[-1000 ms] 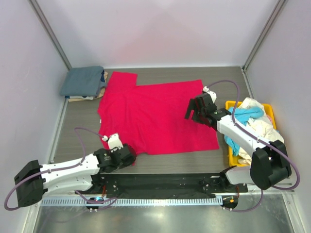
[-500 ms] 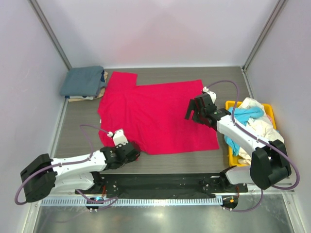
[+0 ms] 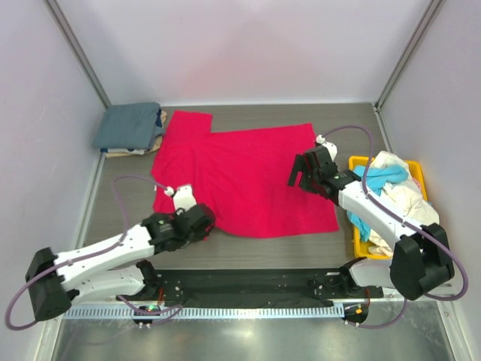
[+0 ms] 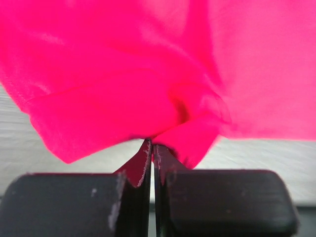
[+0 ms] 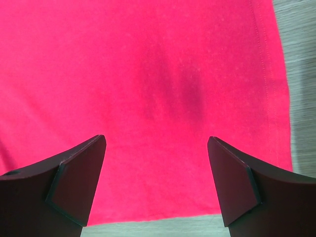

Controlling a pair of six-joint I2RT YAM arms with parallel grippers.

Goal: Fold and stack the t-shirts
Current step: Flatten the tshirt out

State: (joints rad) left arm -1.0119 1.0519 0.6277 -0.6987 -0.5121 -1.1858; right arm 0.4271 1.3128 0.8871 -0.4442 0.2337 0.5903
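Observation:
I need to grab the red-pink t-shirt by its near corner on the bin side with my right gripper next, so I can fold its near edge over.
A bright red-pink t-shirt (image 3: 240, 177) lies spread flat in the middle of the table. My left gripper (image 3: 201, 222) is at its near left corner, shut on the cloth; in the left wrist view the bunched red-pink t-shirt (image 4: 148, 84) rises from the closed tips of my left gripper (image 4: 152, 144). My right gripper (image 3: 298, 174) hovers open over the shirt's right side, and the right wrist view shows the red-pink t-shirt (image 5: 153, 74) under the wide-apart fingers of my right gripper (image 5: 155, 143). A folded slate blue-grey t-shirt (image 3: 128, 125) tops a stack at the back left, with a tan one (image 3: 159, 118) under it.
A yellow bin (image 3: 358, 163) at the right edge holds a heap of cyan (image 3: 380, 177) and cream-white (image 3: 404, 197) shirts. Grey walls close the table on three sides. A black rail (image 3: 248, 282) with the arm bases runs along the near edge.
My left gripper has closed on the cloth at the shirt's near left corner and risen. The right arm has barely moved.

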